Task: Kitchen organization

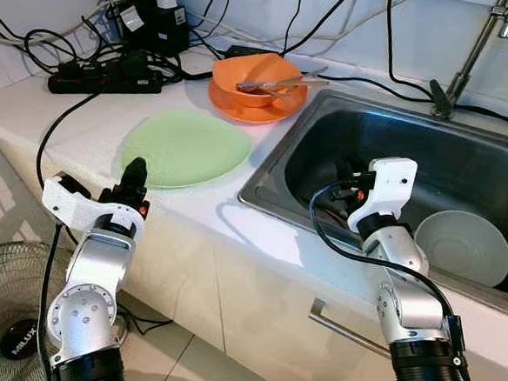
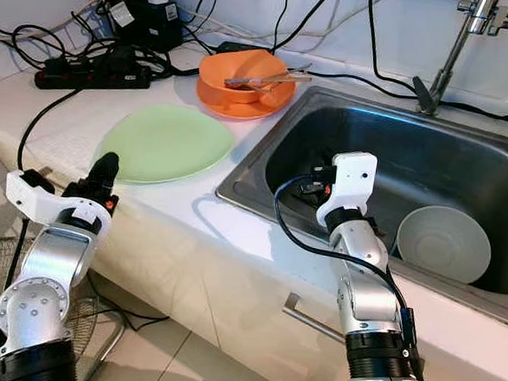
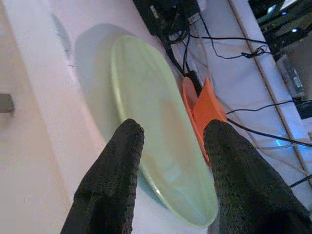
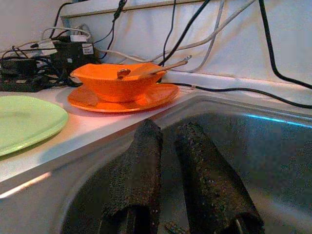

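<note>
The green plate's broad side is far wider than my fingers, so I will next pinch the green plate by its thin near rim [image 1: 169, 187] [image 3: 152, 184] with my left gripper.
A pale green plate [image 1: 187, 147] lies flat on the white counter. Behind it an orange bowl [image 1: 255, 71] with utensils [image 1: 283, 82] in it sits on an orange plate [image 1: 253, 110]. A grey-white bowl [image 1: 462, 247] rests in the steel sink [image 1: 431, 146]. My left gripper [image 1: 136, 169] hovers at the counter's front edge, open, its fingers [image 3: 122, 161] pointing at the near rim of the green plate [image 3: 156, 141] without touching it. My right gripper [image 1: 346, 173] is above the sink near its left side, fingers [image 4: 141, 161] partly open and empty.
A black power strip [image 1: 105, 77], adapters and many cables crowd the back of the counter. The faucet [image 1: 468, 53] rises behind the sink. A floor fan [image 1: 1, 312] stands below the counter on my left. A cabinet handle [image 1: 340, 327] sticks out under the sink.
</note>
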Motion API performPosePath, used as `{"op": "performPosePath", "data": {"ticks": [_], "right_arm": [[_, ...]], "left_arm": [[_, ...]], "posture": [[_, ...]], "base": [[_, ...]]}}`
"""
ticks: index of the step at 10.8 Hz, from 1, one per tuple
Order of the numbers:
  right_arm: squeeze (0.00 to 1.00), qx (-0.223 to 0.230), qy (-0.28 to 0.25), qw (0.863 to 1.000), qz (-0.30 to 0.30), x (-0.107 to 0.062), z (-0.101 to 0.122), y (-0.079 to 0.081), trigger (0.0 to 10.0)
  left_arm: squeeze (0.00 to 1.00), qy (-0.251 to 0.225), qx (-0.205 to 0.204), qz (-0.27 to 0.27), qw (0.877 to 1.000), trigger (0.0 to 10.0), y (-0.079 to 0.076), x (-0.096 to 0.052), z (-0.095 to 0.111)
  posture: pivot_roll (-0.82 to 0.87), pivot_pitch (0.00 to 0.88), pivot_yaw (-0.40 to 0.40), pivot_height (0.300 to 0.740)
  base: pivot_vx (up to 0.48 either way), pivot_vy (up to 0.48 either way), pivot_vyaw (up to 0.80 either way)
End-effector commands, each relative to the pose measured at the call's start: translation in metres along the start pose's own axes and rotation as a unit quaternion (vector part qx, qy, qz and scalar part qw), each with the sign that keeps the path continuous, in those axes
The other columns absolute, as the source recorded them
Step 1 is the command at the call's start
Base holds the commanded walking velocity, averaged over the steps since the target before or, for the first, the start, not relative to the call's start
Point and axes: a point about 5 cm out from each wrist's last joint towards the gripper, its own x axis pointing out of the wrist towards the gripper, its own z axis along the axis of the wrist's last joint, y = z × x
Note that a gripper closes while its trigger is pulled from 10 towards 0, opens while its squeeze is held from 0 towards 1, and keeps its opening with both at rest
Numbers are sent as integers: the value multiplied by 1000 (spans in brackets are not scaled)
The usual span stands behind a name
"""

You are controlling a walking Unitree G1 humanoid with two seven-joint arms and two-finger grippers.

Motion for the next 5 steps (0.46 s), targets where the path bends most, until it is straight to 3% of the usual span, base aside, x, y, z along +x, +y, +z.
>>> {"op": "performPosePath", "data": {"ticks": [1, 5], "right_arm": [[0, -4, 1, 1000, 1, 2, 2, -1, 10000], [0, -3, 0, 1000, 1, 2, 3, -1, 10000]], "left_arm": [[0, 31, -22, 49, 998, 10000, 20, -12, -26], [0, 33, -26, 57, 997, 10000, 21, -8, -28]], "posture": [[73, 0, 68, 740], [69, 0, 69, 740]], "base": [[0, 0, 0], [0, 0, 0]]}}
